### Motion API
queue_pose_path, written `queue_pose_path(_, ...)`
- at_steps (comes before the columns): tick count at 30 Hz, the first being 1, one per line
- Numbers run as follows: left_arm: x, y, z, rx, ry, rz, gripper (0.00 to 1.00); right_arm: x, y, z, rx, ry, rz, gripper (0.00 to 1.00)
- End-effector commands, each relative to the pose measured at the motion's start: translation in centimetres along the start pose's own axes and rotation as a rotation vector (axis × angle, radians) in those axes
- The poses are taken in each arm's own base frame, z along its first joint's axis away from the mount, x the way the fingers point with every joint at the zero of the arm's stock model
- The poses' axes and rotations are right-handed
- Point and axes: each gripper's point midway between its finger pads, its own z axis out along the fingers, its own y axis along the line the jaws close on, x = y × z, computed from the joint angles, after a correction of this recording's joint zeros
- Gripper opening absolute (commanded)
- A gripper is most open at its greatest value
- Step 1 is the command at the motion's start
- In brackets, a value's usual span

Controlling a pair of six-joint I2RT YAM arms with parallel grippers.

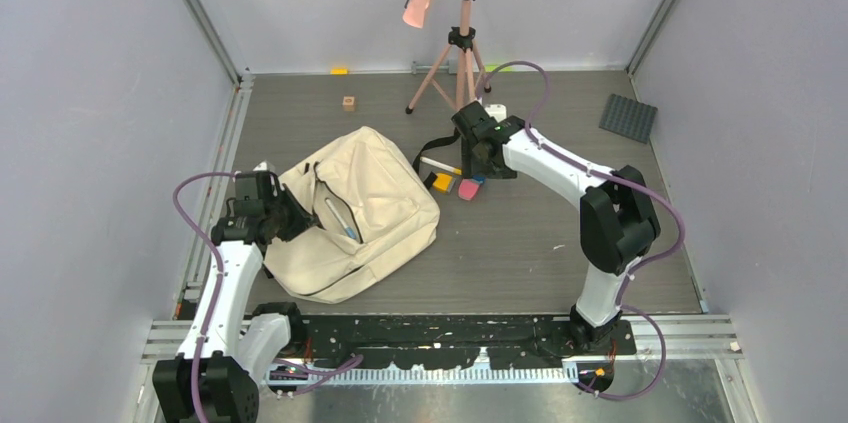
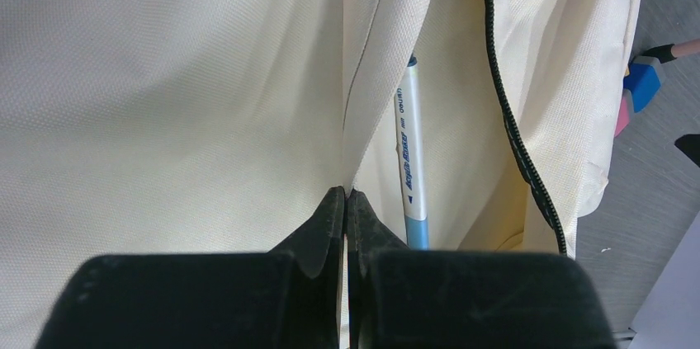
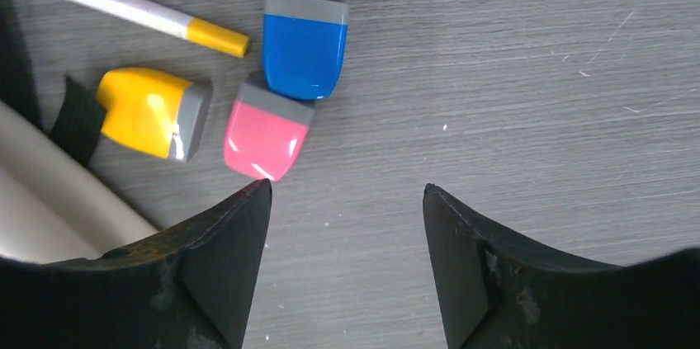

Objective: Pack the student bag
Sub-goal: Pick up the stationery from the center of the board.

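The pink and grey eraser (image 1: 469, 187) has its two colours meeting near one end, and my right gripper should pick it up next, to pack it through the student bag's opening (image 1: 340, 211).
The student bag (image 1: 370, 198), cream canvas with a black zip, lies slumped at the left of the table. My left gripper (image 1: 295, 215) is shut on a fold of its fabric (image 2: 344, 118) at the opening's edge, the fingertips (image 2: 347, 192) pinched together. A white marker with a blue cap (image 2: 410, 151) lies inside the opening. My right gripper (image 3: 347, 188) hangs open over bare table just right of a pink eraser (image 3: 266, 132). A blue eraser (image 3: 303, 46), a yellow eraser (image 3: 153, 111) and a white marker with a yellow cap (image 3: 124, 7) lie beside it.
A pink tripod (image 1: 460, 43) stands at the back centre, close behind the right arm. A small wooden cube (image 1: 348, 103) sits behind the bag. A dark grey studded plate (image 1: 628, 117) lies at the back right. The bag's black strap (image 1: 430, 151) trails toward the erasers.
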Motion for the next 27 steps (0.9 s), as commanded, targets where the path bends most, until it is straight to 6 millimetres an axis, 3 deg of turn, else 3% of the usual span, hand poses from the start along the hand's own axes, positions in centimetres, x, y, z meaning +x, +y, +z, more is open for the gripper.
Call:
queue_pose_path(1, -1.4, -0.5, -0.4, 0.003, -0.05, 0.004, 0.0, -0.9, 1.8, 2.4, -0.06, -0.001, 0.103, 0.74)
queue_pose_path(10, -1.4, -0.3, -0.5, -0.006, -0.05, 0.014, 0.0, -0.4, 4.8, 5.3, -0.11, 0.074, 0.193, 0.76)
queue_pose_path(11, -1.3, -0.3, -0.5, -0.007, -0.047, 0.013, 0.0, -0.1, 5.1, 5.7, -0.109, 0.087, 0.21, 0.83)
queue_pose_path(18, -1.2, 0.0, -0.6, -0.019, -0.042, 0.019, 0.0, 1.6, 4.0, 7.2, -0.02, 0.13, 0.222, 0.87)
queue_pose_path(22, -1.1, 0.2, -0.5, -0.025, -0.041, 0.02, 0.0, 1.9, 4.1, 7.4, -0.022, 0.137, 0.223, 0.81)
queue_pose_path(27, -1.1, 0.2, -0.3, -0.025, -0.04, 0.015, 0.0, 1.6, 4.4, 7.1, -0.05, 0.125, 0.231, 0.59)
